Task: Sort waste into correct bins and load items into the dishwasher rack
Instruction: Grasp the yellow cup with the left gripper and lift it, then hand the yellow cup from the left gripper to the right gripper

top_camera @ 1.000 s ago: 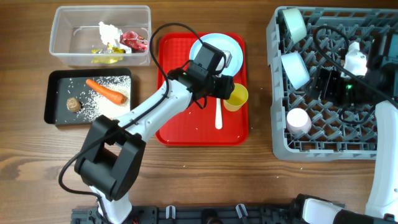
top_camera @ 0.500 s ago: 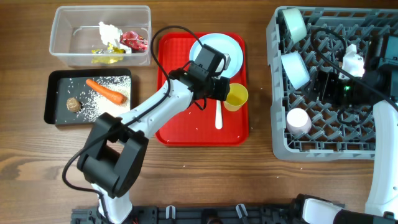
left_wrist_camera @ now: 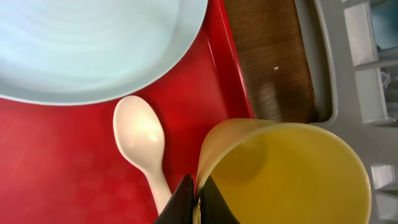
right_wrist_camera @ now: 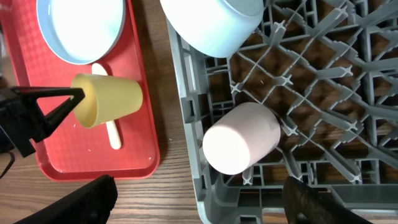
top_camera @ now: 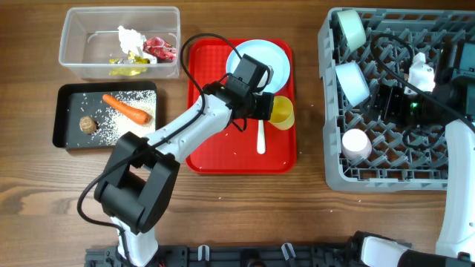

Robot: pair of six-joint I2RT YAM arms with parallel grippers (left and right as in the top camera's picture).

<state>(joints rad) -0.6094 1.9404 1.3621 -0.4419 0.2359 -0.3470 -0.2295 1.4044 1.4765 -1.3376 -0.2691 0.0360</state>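
I will next grab the yellow cup around its closed end (top_camera: 288,116) with my right gripper, so the cup's rim stays free and the cup can go rim-first into the rack (top_camera: 334,170).
My left gripper (top_camera: 266,107) is shut on the rim of the yellow cup (top_camera: 282,113), holding it tipped over the red tray's right side; the pinch shows in the left wrist view (left_wrist_camera: 198,193). The white spoon (top_camera: 260,138) and the light-blue plate (top_camera: 260,61) lie on the tray. Two pale blue bowls (top_camera: 350,27) (top_camera: 352,81) and the pink cup (top_camera: 356,144) sit in the grey rack (top_camera: 334,170). The clear tub (top_camera: 74,63) holds wrappers (top_camera: 159,49) and tissue (top_camera: 130,37). The black tray (top_camera: 63,119) holds the carrot (top_camera: 126,109), rice and brown lump (top_camera: 87,124). My right gripper (right_wrist_camera: 199,202) is open above the rack.
The red tray (top_camera: 223,148) lies mid-table between the bins and the rack. Bare wood (top_camera: 312,133) separates tray and rack. The right arm's cable loops over the rack's upper part (top_camera: 393,44).
The yellow cup has just been gripped by my left gripper. The right arm moved a bit earlier and is now still.
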